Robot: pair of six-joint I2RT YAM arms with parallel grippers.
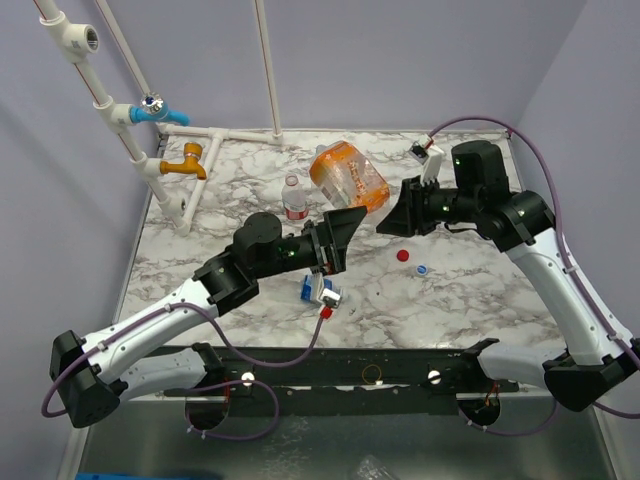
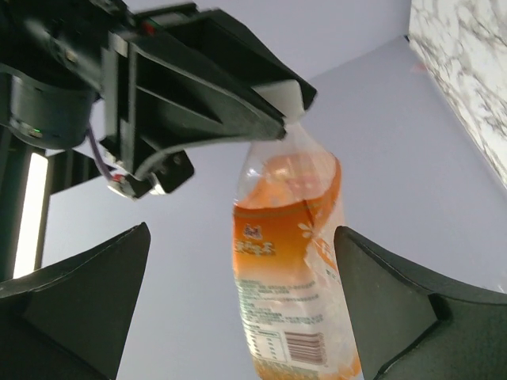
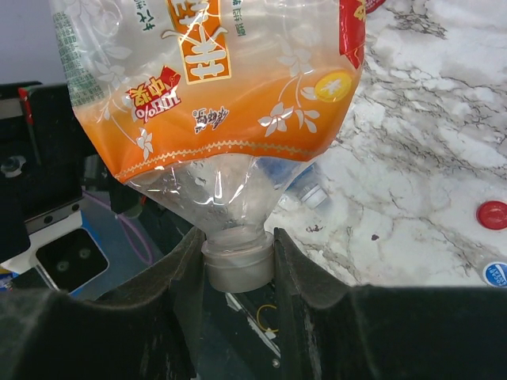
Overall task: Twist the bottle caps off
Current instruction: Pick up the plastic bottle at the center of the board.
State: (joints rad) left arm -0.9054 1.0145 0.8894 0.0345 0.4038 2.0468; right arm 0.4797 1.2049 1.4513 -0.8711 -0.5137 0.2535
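The white cap [image 3: 238,267] needs to stay free for my right gripper to unscrew, so my left gripper should grab around the orange bottle's labelled body [image 3: 219,83] next.
The squat orange bottle [image 1: 346,174] hangs tilted above the table's middle, bottom up and to the back. My right gripper [image 1: 388,222] is shut on its white cap [image 3: 238,267], with the neck between the fingers [image 3: 297,269]. My left gripper [image 1: 347,228] is open, and the bottle's body [image 2: 289,273] is still beyond its spread fingertips [image 2: 396,309]. A loose red cap [image 1: 403,255] and a blue-and-white cap [image 1: 422,269] lie on the marble. A blue-labelled bottle [image 1: 307,289] lies uncapped under the left wrist.
A small clear bottle [image 1: 293,200] with no cap stands upright left of the orange one. White pipes with a blue tap [image 1: 150,110] and an orange tap [image 1: 188,162] run along the back left. Purple walls close in the table [image 1: 480,290].
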